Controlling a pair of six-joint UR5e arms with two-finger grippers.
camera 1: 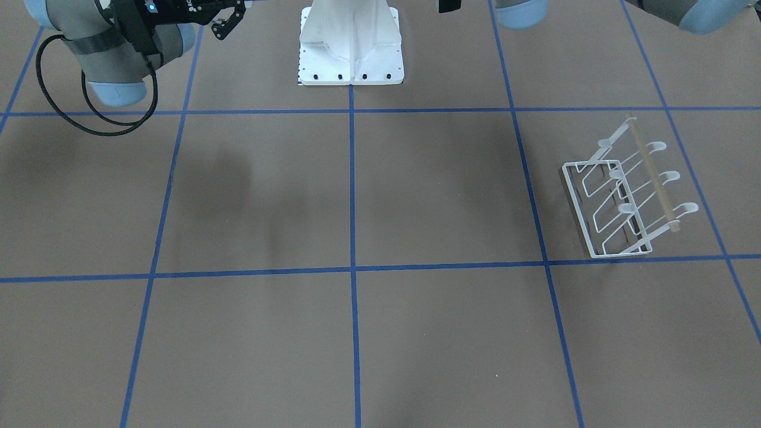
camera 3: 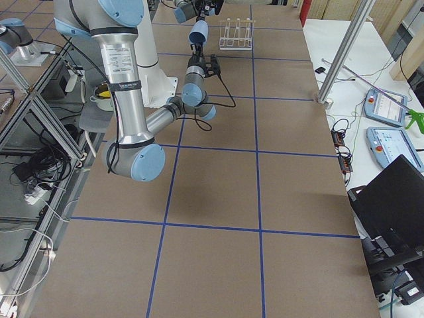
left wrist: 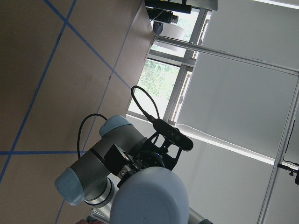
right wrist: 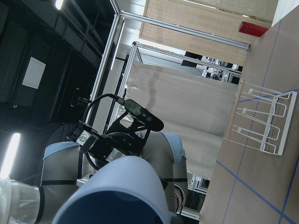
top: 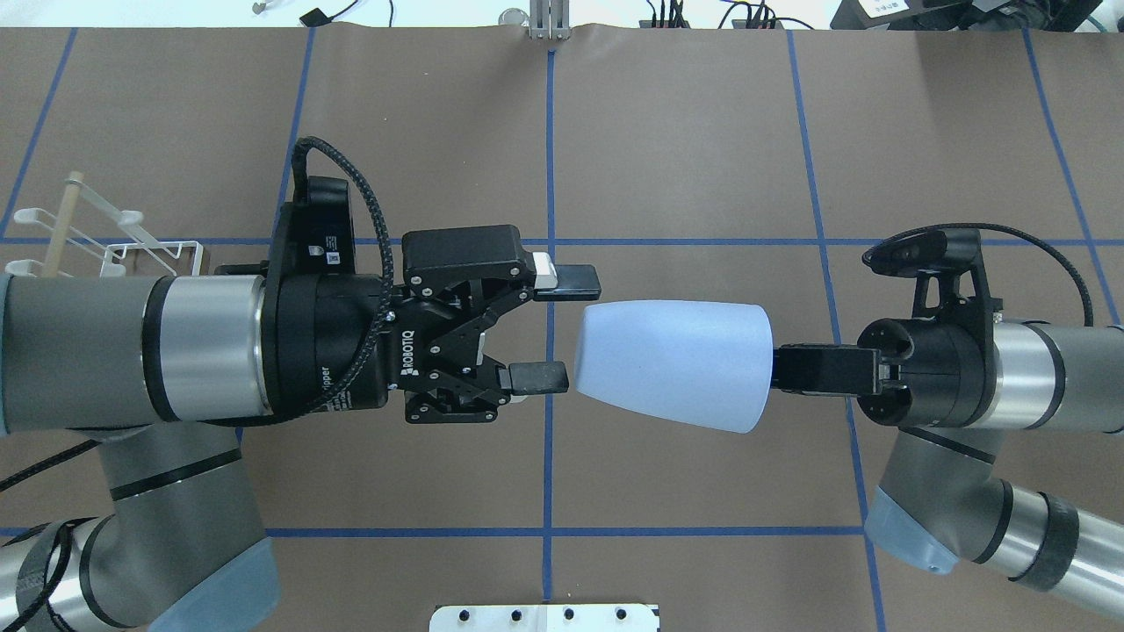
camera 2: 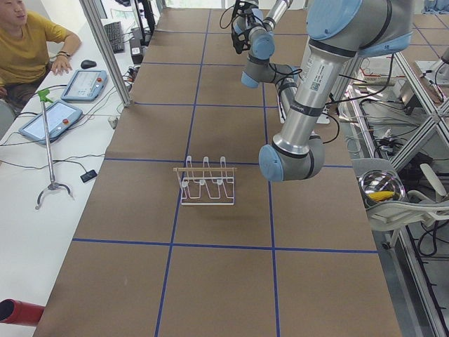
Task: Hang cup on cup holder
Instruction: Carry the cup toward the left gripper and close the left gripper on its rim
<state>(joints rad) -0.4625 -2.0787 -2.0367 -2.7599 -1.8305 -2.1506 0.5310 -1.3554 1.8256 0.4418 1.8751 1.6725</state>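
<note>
The pale-blue cup should hang on the white wire cup holder, so my left gripper will grab the cup by its narrow base next.
The pale-blue cup [top: 672,364] hangs in the air over the table's middle, lying on its side with its narrow base toward my left arm. My right gripper [top: 777,369] is shut on the cup's rim; one finger reaches into the wide mouth. My left gripper [top: 571,329] is open, its fingertips [top: 575,281] level with the cup's base and apart from it. The cup also shows in the left wrist view [left wrist: 149,196], right wrist view [right wrist: 117,191] and exterior right view [camera 3: 199,31]. The white wire cup holder [camera 1: 624,196] stands empty on the table on my left, partly hidden behind my left arm overhead [top: 114,250].
The robot's white base plate [camera 1: 351,53] sits at the table's near edge. Blue tape lines grid the brown table. An operator [camera 2: 28,42] sits beyond the far edge beside tablets [camera 2: 52,119]. A metal bowl [camera 2: 381,186] sits off the table behind the robot.
</note>
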